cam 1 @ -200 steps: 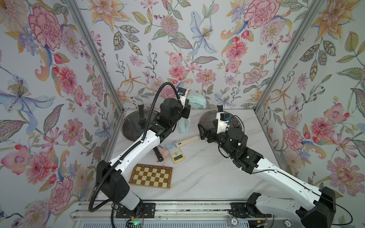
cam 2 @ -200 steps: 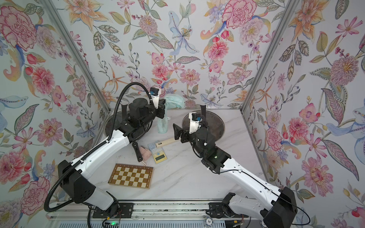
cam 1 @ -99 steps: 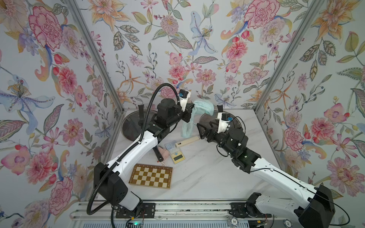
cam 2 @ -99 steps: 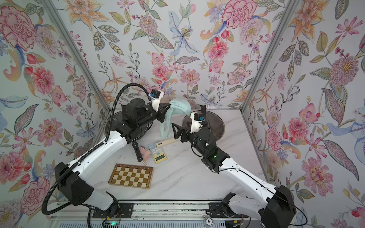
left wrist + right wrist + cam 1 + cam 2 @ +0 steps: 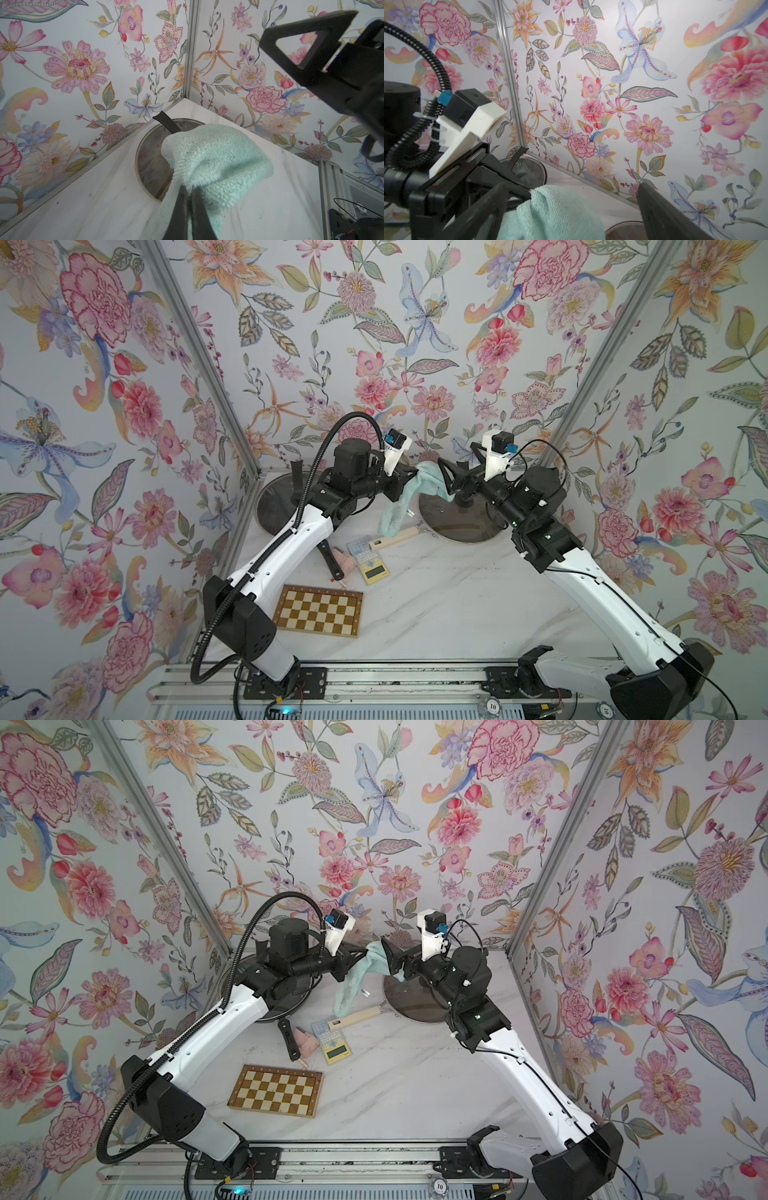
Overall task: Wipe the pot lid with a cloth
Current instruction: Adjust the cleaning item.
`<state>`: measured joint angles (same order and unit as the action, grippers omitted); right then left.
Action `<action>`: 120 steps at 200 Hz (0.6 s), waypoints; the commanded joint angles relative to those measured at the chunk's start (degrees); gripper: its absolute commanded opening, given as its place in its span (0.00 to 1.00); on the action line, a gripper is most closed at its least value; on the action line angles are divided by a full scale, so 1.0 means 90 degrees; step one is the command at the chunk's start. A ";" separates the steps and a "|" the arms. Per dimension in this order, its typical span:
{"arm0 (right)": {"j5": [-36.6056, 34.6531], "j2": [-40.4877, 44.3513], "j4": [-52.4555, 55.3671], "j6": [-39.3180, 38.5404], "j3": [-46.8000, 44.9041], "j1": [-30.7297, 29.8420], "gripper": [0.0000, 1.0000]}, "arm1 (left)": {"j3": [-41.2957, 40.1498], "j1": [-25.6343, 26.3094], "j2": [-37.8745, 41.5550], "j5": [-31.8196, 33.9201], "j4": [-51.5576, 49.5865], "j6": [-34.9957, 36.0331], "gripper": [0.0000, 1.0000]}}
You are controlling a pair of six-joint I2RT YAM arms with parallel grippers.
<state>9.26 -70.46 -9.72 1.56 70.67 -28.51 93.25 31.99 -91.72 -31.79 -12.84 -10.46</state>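
Next, my right gripper grabs the cloth's bulge [image 5: 556, 212], away from my left gripper's fold, which leaves terry exposed to wipe the lid.
The mint-teal cloth [image 5: 428, 485] hangs in the air at the back of the table, its tail drooping toward the marble [image 5: 392, 518]. My left gripper [image 5: 409, 477] is shut on its upper fold; the left wrist view shows the two fingers pressed together in the terry [image 5: 189, 189]. My right gripper [image 5: 443, 485] faces it, open, with the cloth's bulge [image 5: 556, 212] between its spread fingers [image 5: 652, 205] and not pinched. Under both sits the round glass pot lid [image 5: 469, 526], [image 5: 415, 1006], with a black handle, on a pan with a wooden handle [image 5: 395, 537].
A second dark pan under a glass lid [image 5: 276, 506] sits in the back left corner. A yellow calculator [image 5: 374, 568], a small pink item [image 5: 347, 560] and a chessboard [image 5: 318, 610] lie nearer the front. Floral walls close three sides.
The left gripper has carried the cloth to the right, above the lid's near edge. The right gripper has risen from the lid and turned toward the cloth, so its open fingers now flank it.
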 commanded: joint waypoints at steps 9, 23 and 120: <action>0.1078 -0.0421 0.0607 -0.0319 0.0388 -0.0005 0.99 | 0.0418 -0.0119 -0.0130 -0.0586 -0.0058 0.0014 0.00; 0.1177 -0.0472 0.0612 -0.0279 0.0359 -0.0057 0.99 | 0.0445 -0.0155 -0.0145 -0.0718 0.0096 -0.0127 0.00; 0.0276 -0.0706 -0.0126 -0.0432 0.0063 -0.1204 0.99 | 0.0066 -0.0378 -0.0281 -0.2226 0.2781 -0.2259 0.00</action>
<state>17.37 -75.57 -7.92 0.51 71.42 -36.80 95.11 29.17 -94.41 -46.30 3.11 -23.83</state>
